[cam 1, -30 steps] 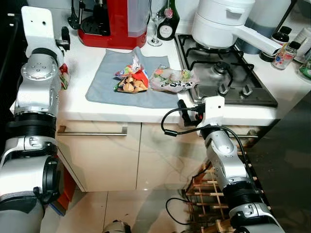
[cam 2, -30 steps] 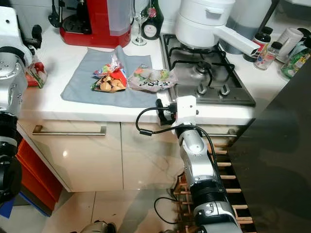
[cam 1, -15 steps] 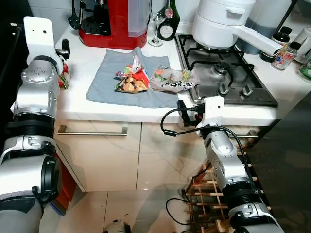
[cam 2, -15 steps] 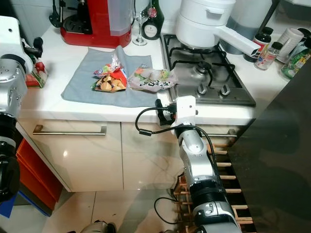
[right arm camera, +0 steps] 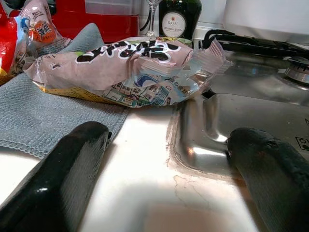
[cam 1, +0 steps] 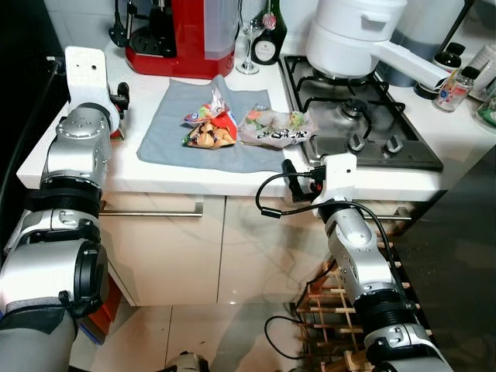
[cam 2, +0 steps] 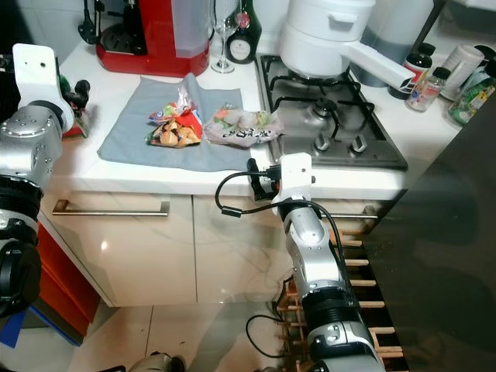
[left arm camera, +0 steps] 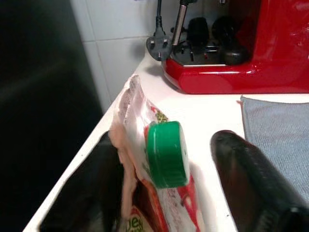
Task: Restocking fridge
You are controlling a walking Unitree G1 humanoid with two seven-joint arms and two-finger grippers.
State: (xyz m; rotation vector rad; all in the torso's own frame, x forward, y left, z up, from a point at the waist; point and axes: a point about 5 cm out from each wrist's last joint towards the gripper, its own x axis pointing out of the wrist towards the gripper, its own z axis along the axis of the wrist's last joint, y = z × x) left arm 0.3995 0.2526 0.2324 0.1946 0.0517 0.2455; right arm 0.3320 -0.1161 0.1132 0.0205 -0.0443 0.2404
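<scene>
My left gripper takes hold of the white and red pouch (left arm camera: 140, 140) by its green-capped spout (left arm camera: 167, 154) next, to restock the fridge.
A red and white pouch (left arm camera: 169, 203) with a green cap (left arm camera: 166, 153) stands at the left end of the white counter (cam 1: 147, 174). My left gripper (left arm camera: 164, 140) is open around it. The pouch leans on one finger, and a gap shows between the cap and the other finger (left arm camera: 251, 179). Two snack bags, one red (cam 1: 209, 128) and one pinkish (cam 1: 275, 128), lie on a grey cloth (cam 1: 174, 136). At the counter's front edge by the hob corner, my right gripper (cam 1: 298, 172) is open and holds nothing, just short of the pinkish bag (right arm camera: 130, 67).
A red coffee machine (cam 1: 182, 35), a wine glass (cam 1: 248, 46) and a dark bottle (cam 1: 267, 39) stand at the back. A white pot (cam 1: 353, 35) sits on the gas hob (cam 1: 364, 116). A wooden rack (cam 1: 333, 310) stands on the floor by a dark panel (cam 1: 465, 256).
My left arm has moved down over the counter's left end, and the pouch has shifted slightly right. The right arm and the snack bags have not moved.
</scene>
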